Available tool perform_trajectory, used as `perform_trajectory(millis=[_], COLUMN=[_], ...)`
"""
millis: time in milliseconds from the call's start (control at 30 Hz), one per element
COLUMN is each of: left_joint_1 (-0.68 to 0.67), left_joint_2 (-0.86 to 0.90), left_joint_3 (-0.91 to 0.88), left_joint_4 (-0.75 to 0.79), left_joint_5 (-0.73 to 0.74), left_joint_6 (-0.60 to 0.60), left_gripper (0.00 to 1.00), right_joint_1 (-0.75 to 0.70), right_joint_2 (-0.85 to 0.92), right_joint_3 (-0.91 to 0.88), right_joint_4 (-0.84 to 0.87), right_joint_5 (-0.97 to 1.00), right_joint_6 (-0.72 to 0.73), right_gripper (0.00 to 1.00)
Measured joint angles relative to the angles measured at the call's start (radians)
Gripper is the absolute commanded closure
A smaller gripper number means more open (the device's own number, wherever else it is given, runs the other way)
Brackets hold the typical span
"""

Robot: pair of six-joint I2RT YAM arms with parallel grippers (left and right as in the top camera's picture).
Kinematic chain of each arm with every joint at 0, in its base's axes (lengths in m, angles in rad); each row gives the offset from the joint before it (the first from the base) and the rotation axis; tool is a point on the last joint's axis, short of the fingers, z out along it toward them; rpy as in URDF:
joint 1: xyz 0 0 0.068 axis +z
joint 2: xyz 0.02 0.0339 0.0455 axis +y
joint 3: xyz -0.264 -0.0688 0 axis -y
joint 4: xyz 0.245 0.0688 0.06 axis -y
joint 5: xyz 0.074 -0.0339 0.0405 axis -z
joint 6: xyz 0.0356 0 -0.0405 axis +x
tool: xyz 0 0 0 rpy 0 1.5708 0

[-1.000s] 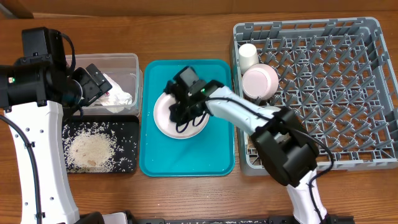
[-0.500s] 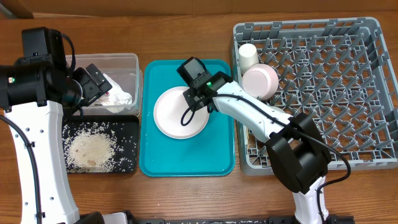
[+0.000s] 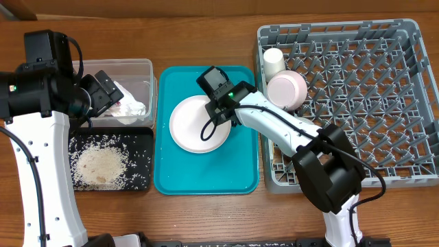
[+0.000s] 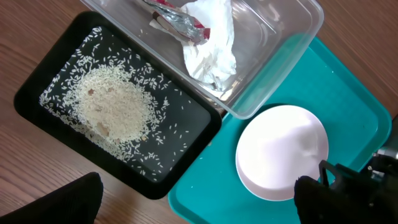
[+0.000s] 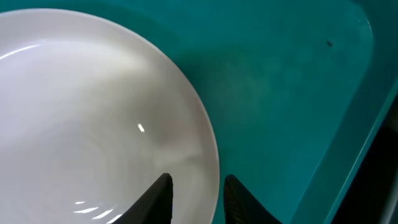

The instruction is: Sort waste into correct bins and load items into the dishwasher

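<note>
I need to grab the plate with my right gripper by its rim on the dish rack side, so the opposite edge stays free to slot into the rack.
A pale round plate [image 3: 195, 127] [image 4: 280, 149] [image 5: 93, 112] lies flat on the teal tray [image 3: 206, 175]. My right gripper [image 3: 219, 111] [image 5: 198, 180] stands open astride the plate's upper right rim, one finger over the plate and one over the tray. My left gripper [image 3: 108, 92] [image 4: 198, 186] hangs wide open above the bins, holding nothing. The clear tub [image 3: 149, 68] holds a crumpled white napkin [image 4: 211, 50] and a red wrapper [image 4: 180, 22]. Rice [image 3: 101, 167] [image 4: 118, 109] lies in the black tray [image 3: 145, 184]. The grey dish rack [image 3: 411, 103] holds a white cup [image 3: 274, 62] and a pale bowl [image 3: 287, 89].
The teal tray [image 4: 348, 93] [image 5: 280, 74] sits between the bins and the rack, its raised edge close to my right fingers. My right arm [image 3: 288, 130] reaches across the rack's left wall. Bare wood table [image 3: 206, 41] shows behind the tray.
My right gripper has moved from over the plate's middle to its upper right rim and its jaws have parted. The plate now shows almost whole. The left arm has not moved.
</note>
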Motion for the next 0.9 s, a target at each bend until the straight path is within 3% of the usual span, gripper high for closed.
perform_trajectory(millis=[900], left_joint_1=[0.000], left_joint_2=[0.000], left_joint_3=[0.000], left_joint_4=[0.000], left_joint_5=[0.000], left_joint_6=[0.000], left_gripper=[0.00], right_joint_1=[-0.039], right_joint_2=[0.000], right_joint_3=[-0.130], right_joint_4=[0.101], right_joint_5=[0.006], right_joint_6=[0.000], right_gripper=[0.70])
